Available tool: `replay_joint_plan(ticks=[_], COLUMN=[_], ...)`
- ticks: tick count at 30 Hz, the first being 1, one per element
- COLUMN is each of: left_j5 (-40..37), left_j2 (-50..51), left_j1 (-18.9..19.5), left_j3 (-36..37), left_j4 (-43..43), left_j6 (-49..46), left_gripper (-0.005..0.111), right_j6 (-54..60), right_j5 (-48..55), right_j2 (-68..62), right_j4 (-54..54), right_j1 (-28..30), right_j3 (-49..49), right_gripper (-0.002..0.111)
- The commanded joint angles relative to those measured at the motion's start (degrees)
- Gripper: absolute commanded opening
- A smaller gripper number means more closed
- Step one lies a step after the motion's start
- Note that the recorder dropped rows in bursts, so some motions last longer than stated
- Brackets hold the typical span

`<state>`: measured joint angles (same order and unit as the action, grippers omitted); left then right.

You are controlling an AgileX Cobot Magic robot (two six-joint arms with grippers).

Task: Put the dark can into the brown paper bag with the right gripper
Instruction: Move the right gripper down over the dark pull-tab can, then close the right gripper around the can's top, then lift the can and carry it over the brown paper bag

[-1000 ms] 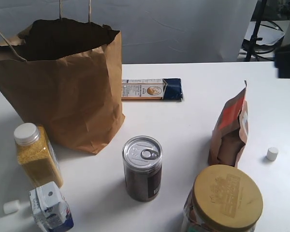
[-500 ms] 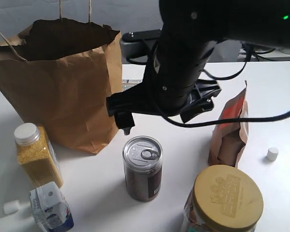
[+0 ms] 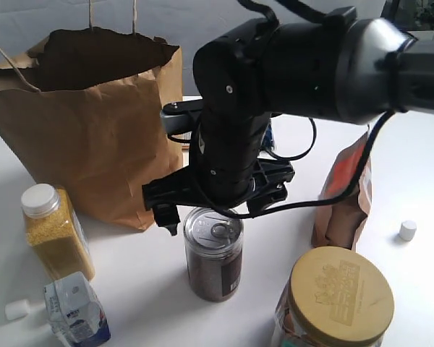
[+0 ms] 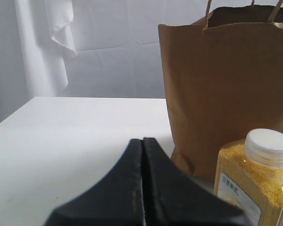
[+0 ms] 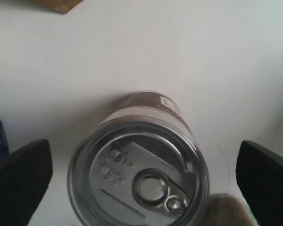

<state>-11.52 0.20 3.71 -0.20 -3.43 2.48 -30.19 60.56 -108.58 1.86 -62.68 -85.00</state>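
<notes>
I will next take hold of the dark can with my right gripper by its silver pull-tab top end (image 3: 214, 233), so that it can go into the brown paper bag (image 3: 94, 137).
The dark can (image 3: 213, 262) stands upright on the white table, silver pull-tab top up, in front of the brown paper bag (image 3: 94, 137). My right gripper (image 3: 215, 209) hangs just above the can, open, with one black finger on each side of it and apart from it. In the right wrist view the can (image 5: 139, 174) fills the middle, looked down on between the wide-apart fingers (image 5: 20, 181) of the right gripper (image 5: 141, 183). My left gripper (image 4: 142, 144) is shut on nothing, well above the table near the bag (image 4: 226, 84).
A yellow-filled bottle (image 3: 54, 235) with a white cap stands left of the can, a small carton (image 3: 76, 312) in front of it. A tan-lidded jar (image 3: 338, 296) and a brown-and-orange pouch (image 3: 345, 195) stand to the right. A white cap (image 3: 407, 230) lies far right.
The right arm, barely in view one second ago, has swung in from the upper right and dropped, so its open gripper now straddles the can's top. The can and bag have not moved.
</notes>
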Motion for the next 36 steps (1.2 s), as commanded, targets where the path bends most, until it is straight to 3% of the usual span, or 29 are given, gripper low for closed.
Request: replay_joint_plan(ticks=[1, 5, 13, 27, 36], left_j5=[0.8, 0.8, 0.8, 0.8, 0.8], left_j2=[-0.2, -0.2, -0.2, -0.2, -0.2], left_j1=[-0.3, -0.3, -0.3, -0.3, -0.3], left_j3=[0.2, 0.2, 0.2, 0.2, 0.2], left_j4=[-0.1, -0.1, -0.1, -0.1, -0.1], left_j6=[0.1, 0.1, 0.1, 0.1, 0.1], left_gripper=[0.0, 0.0, 0.0, 0.0, 0.0], right_j6=[-0.4, -0.7, -1.3, -0.4, -0.2], right_j5=[-0.2, 0.8, 3.0, -4.7, -24.7], right_j2=[-1.7, -2.6, -2.5, 12.6, 23.0], right_j4=[-1.2, -2.2, -2.4, 2.9, 2.5], right_j1=[-0.2, -0.2, -0.2, -2.0, -2.8], right_j3=[-0.4, -0.4, -0.4, -0.4, -0.4], right_gripper=[0.096, 0.079, 0.001, 0.0, 0.0])
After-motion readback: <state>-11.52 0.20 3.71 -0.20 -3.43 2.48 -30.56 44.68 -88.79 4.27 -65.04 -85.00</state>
